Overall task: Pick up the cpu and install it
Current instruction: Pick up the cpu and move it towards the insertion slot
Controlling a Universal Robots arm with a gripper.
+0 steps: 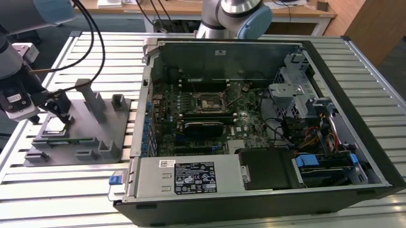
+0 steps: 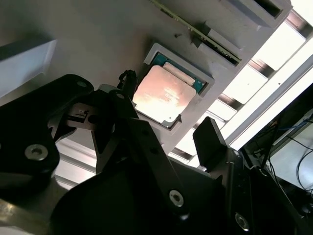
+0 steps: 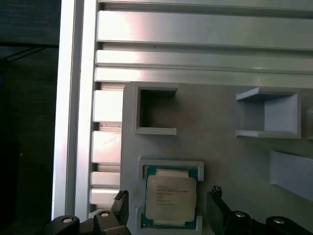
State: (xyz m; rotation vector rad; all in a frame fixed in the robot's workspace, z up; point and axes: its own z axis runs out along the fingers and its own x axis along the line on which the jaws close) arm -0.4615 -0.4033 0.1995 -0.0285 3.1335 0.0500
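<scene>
The fixture plate's raised sides block the cpu's other two edges, so my gripper will grab its open side edges next.
The cpu [image 3: 171,198] is a flat square chip with a silver-grey top. It lies in a shallow square recess of the grey fixture plate [image 1: 85,142] at the exterior view's left, outside the computer case. My gripper [image 3: 167,198] hangs right over it, open, with one black finger [image 3: 121,201] on each side of the chip and a gap to its edges. The second wrist view shows the same cpu [image 2: 161,95] between the spread fingers of the gripper [image 2: 167,105]. In the exterior view the gripper [image 1: 59,110] hovers just above the cpu [image 1: 56,125]. The socket [image 1: 206,102] on the motherboard sits inside the case.
The open computer case [image 1: 355,142] fills the exterior view's middle and right, with a power supply [image 1: 190,176] at its front. Upright grey holders [image 1: 95,102] rise from the fixture plate beside the gripper. A thin green strip [image 2: 195,29] lies on the plate near the cpu. Cables [image 1: 95,42] hang above.
</scene>
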